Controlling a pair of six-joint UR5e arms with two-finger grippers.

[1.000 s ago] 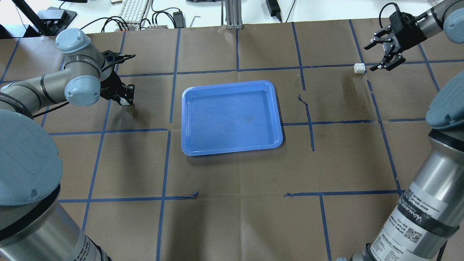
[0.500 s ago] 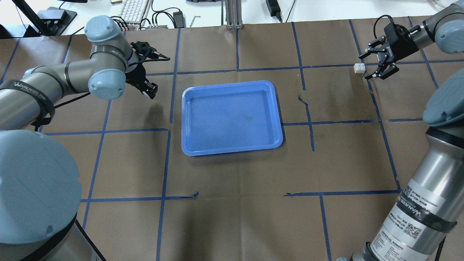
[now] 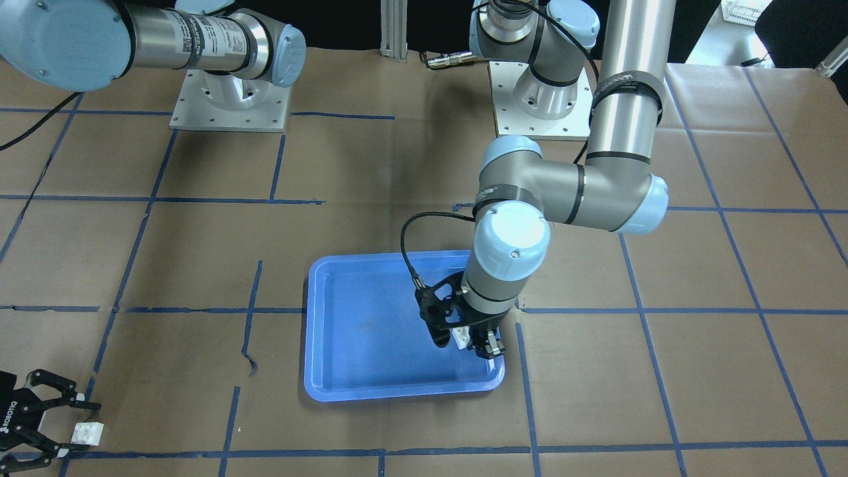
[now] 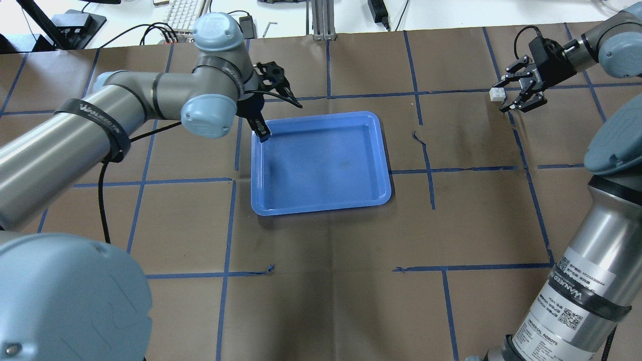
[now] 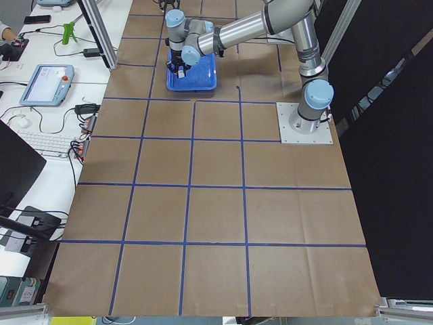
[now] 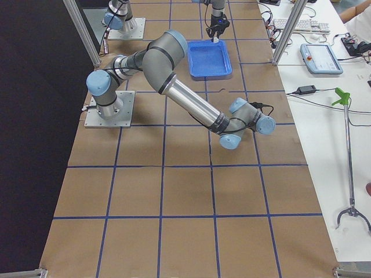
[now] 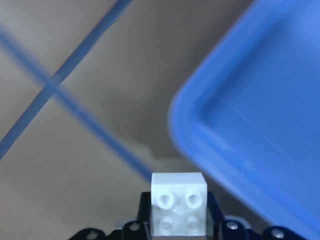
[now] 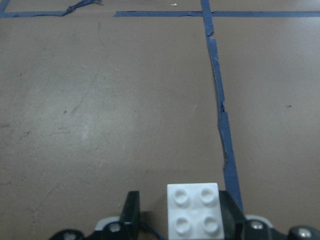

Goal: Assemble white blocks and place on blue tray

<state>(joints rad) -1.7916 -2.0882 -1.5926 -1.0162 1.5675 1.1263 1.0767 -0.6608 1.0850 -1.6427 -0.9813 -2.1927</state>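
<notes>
I should next grab the second white block's sides with my right gripper, to assemble it on the blue tray [image 3: 373, 334].
My left gripper [image 4: 264, 133] is shut on a white block [image 7: 179, 210] and holds it over the far-left corner of the blue tray [image 4: 321, 165], as the overhead view shows. The tray also shows in the front view [image 3: 371, 331] and the left wrist view [image 7: 260, 125]. The second white block [image 4: 496, 94] sits on the table at the far right. My right gripper [image 4: 500, 98] is open and straddles it. In the right wrist view this block [image 8: 194, 210] lies between the fingers [image 8: 131, 210], close to the right one, with a gap on the left.
The table is covered in brown paper [image 4: 331, 281] with a grid of blue tape lines [image 4: 225, 225]. A keyboard [image 4: 184, 15] and cables lie beyond the far edge. The arms' base plates [image 3: 228, 99] stand on the robot's side.
My left arm has swung right from the table's left side to the tray's far-left corner, carrying its block. My right gripper has moved in around the block on the table.
</notes>
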